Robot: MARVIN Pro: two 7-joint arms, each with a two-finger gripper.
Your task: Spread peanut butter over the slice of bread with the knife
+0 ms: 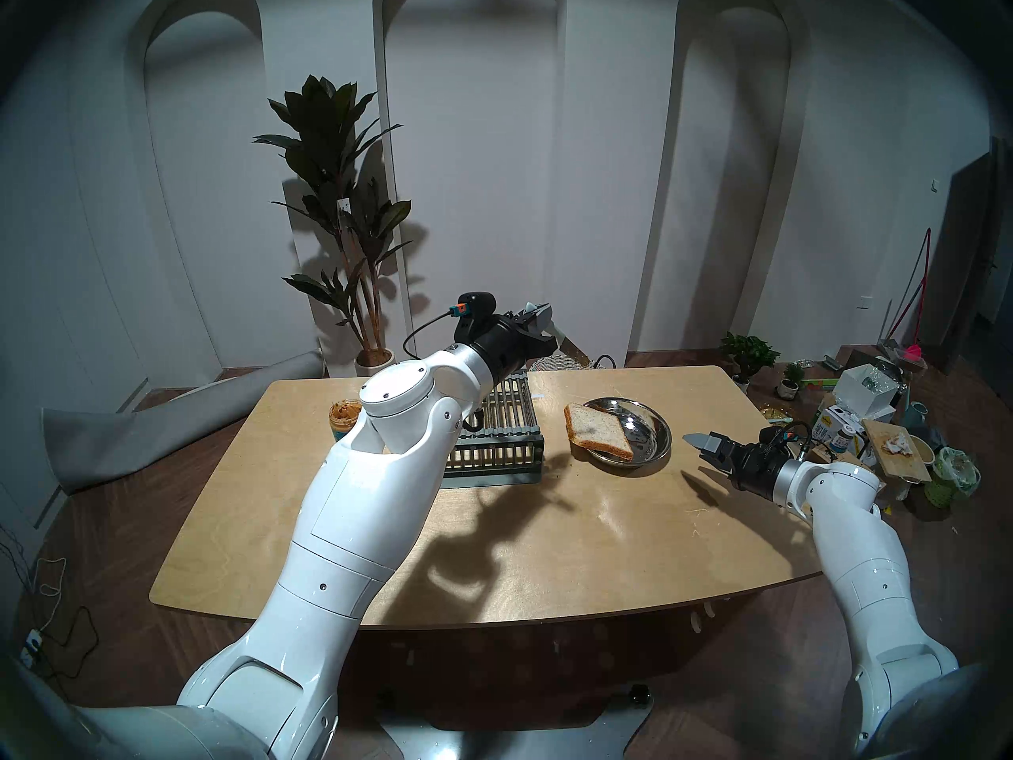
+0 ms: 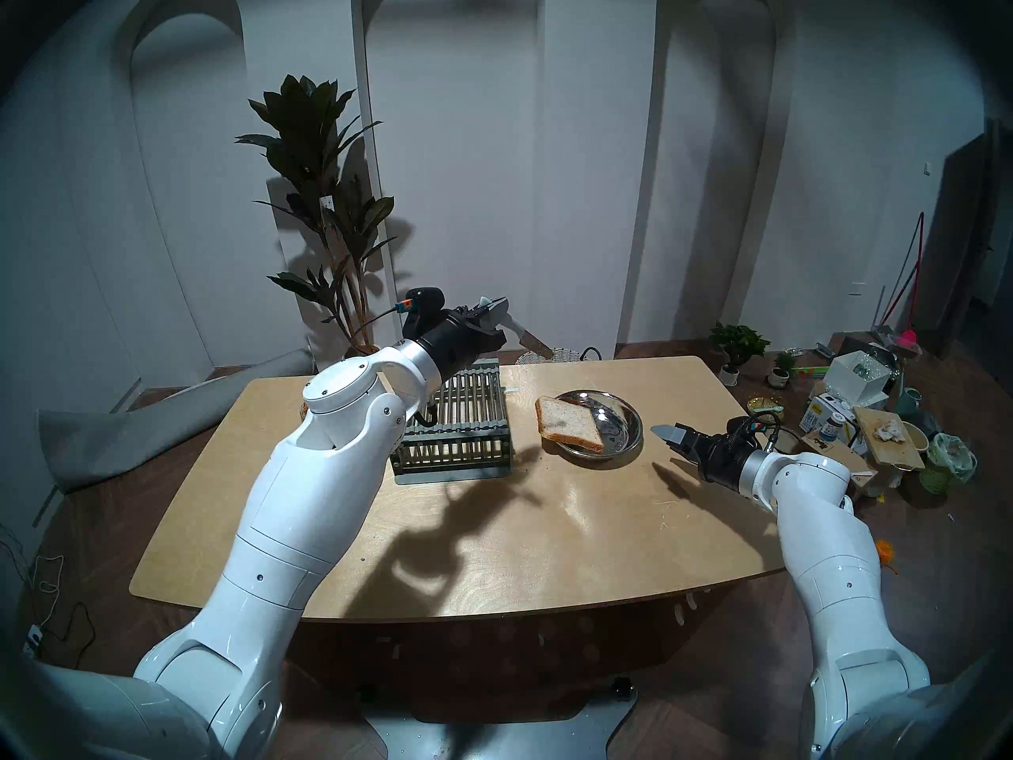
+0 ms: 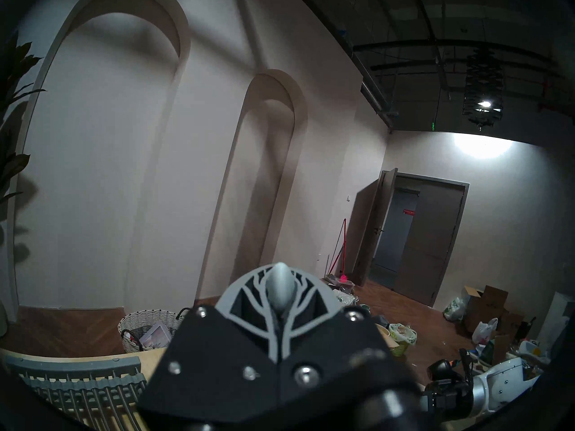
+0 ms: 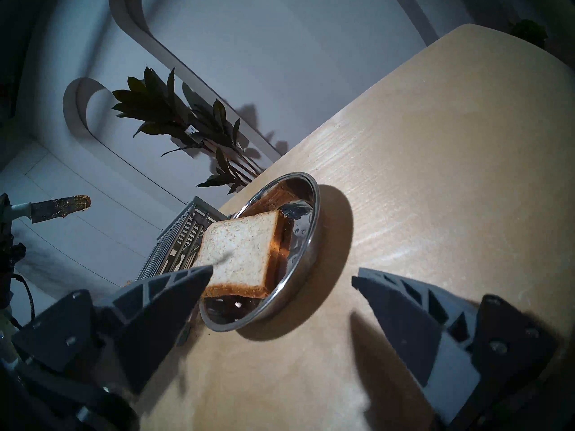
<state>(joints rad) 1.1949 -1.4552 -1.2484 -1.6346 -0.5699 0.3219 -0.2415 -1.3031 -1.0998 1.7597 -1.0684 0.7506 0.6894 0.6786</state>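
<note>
My right gripper grabs the metal plate by its bare rim (image 1: 670,443) next, to keep the slice of bread (image 1: 597,432) steady for spreading.
My left gripper (image 1: 540,317) is shut on the knife (image 1: 570,347) and holds it high above the far end of the rack. The blade slants down to the right and carries tan peanut butter, seen in the right wrist view (image 4: 59,208). The handle end pokes out between the shut fingers (image 3: 279,285). The open peanut butter jar (image 1: 344,416) stands at the table's left, partly behind my left arm. The slice of bread (image 1: 597,432) leans on the left rim of a round metal plate (image 1: 652,424). My right gripper (image 1: 699,446) is open and empty, just right of the plate.
A grey slatted rack (image 1: 493,419) stands mid-table between jar and plate. A wicker basket (image 1: 553,363) sits behind the table's far edge. A potted plant (image 1: 340,205) stands at the back left. Boxes and clutter (image 1: 866,413) lie on the floor to the right.
</note>
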